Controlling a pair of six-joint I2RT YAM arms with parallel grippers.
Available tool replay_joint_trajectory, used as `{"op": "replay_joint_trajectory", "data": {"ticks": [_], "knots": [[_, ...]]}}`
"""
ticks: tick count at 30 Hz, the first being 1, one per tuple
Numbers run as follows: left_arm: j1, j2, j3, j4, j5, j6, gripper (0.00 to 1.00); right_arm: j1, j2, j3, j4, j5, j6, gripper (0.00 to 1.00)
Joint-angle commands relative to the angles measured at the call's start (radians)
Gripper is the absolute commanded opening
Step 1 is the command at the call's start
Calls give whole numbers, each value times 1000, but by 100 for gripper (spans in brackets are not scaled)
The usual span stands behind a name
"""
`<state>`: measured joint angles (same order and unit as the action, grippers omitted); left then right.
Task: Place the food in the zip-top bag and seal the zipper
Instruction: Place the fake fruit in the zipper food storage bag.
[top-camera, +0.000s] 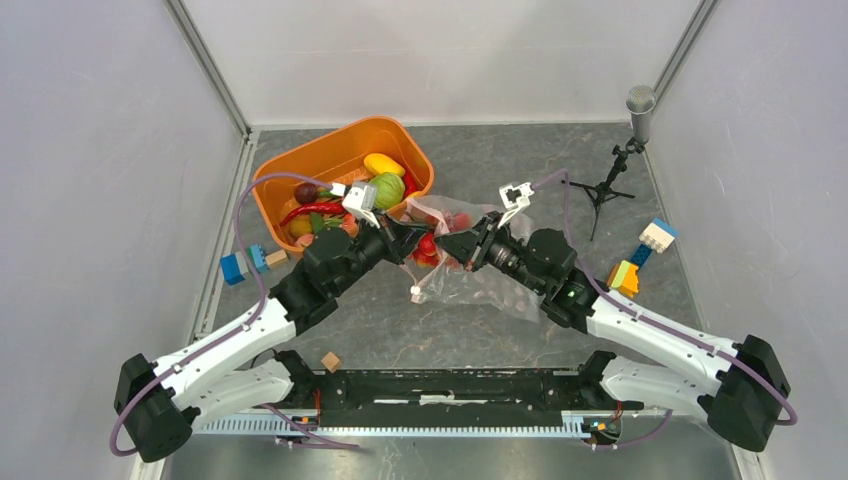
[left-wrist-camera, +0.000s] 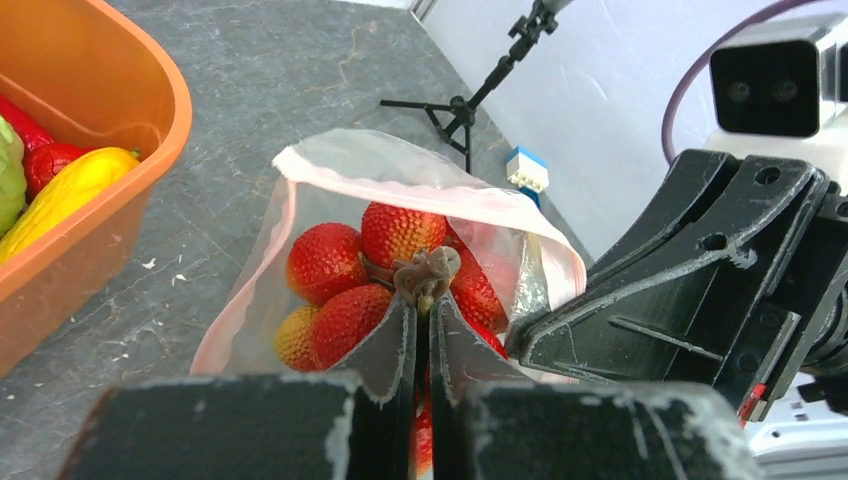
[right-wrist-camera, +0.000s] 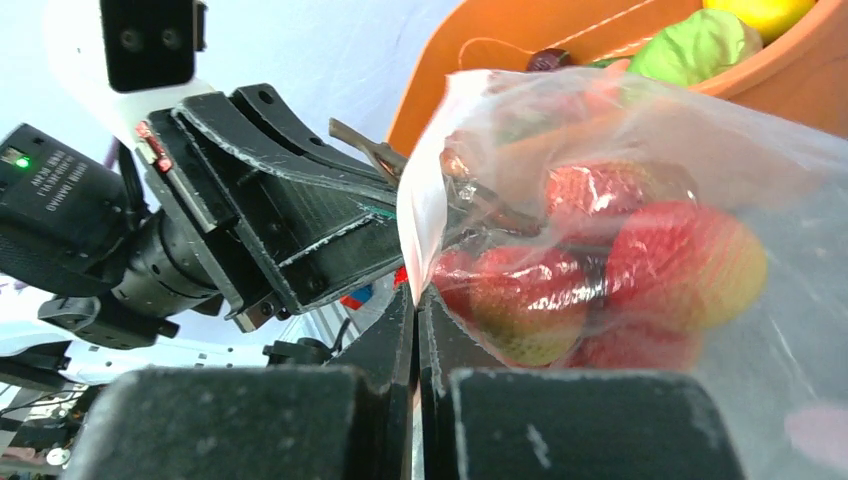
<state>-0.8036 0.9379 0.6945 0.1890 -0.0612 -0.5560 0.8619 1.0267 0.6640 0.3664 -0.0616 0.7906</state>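
I should open my left gripper now. The lychees are past the pink zipper (left-wrist-camera: 400, 190) and within the bag's film (left-wrist-camera: 252, 312), so they would settle inside if I let go.
A bunch of red toy lychees (left-wrist-camera: 345, 265) hangs in the open mouth of the clear zip-top bag (left-wrist-camera: 250, 290). My left gripper (left-wrist-camera: 428, 300) is shut on the bunch's brown stem (left-wrist-camera: 428, 270). The pink zipper (left-wrist-camera: 400, 190) arches over the fruit, unsealed. My right gripper (right-wrist-camera: 416, 295) is shut on the bag's pink mouth edge (right-wrist-camera: 415, 215), and the lychees (right-wrist-camera: 620, 270) show through the film. From above, the left gripper (top-camera: 408, 243) and the right gripper (top-camera: 455, 247) meet at the bag (top-camera: 485, 290). More food (top-camera: 385, 185) lies in the orange tub (top-camera: 300, 165).
The orange tub stands just behind the left gripper. Blue and wooden blocks (top-camera: 245, 262) lie left of it, and one wooden block (top-camera: 330, 360) sits near the arm bases. Coloured blocks (top-camera: 640, 255) and a microphone on a tripod (top-camera: 625, 150) stand at the right.
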Motion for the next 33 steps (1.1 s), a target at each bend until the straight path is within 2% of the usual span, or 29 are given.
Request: {"op": "replay_joint_trajectory", "data": {"ticks": [1,5,10,13,14,15,16,18,19,22,24,28,33], "knots": [[-4,-47,-45,239,-73,-148,2,6,-23,-18,83,-52,15,0],[-5,-26,-70,267,-42,-157,2,7,-28,-11,103,-62,22,0],[-5,-29,-110,301,-17,-88,2,7,-24,-12,133,-71,37,0],[-5,-28,-88,214,-19,18,2,7,-20,-19,158,-91,61,0],[-5,-19,-70,173,-8,50,5,7,-20,-23,173,-97,68,0],[-5,-10,-49,129,3,85,13,6,-23,-28,181,-96,73,0],[-4,-3,-21,74,23,114,24,5,-26,-28,184,-93,74,0],[-5,-7,23,-3,46,143,60,3,-33,-20,169,-80,67,0],[-4,-20,34,-24,47,147,75,0,-38,-12,147,-68,58,0],[-4,-79,71,-70,57,173,91,-11,-53,9,66,-8,37,0],[-4,-108,124,-135,100,200,95,-25,-66,8,41,34,35,0],[-4,-157,194,-241,120,242,99,-69,-86,15,4,96,37,0],[-4,-229,202,-301,42,287,100,-72,-123,94,-150,217,-69,0]]}}
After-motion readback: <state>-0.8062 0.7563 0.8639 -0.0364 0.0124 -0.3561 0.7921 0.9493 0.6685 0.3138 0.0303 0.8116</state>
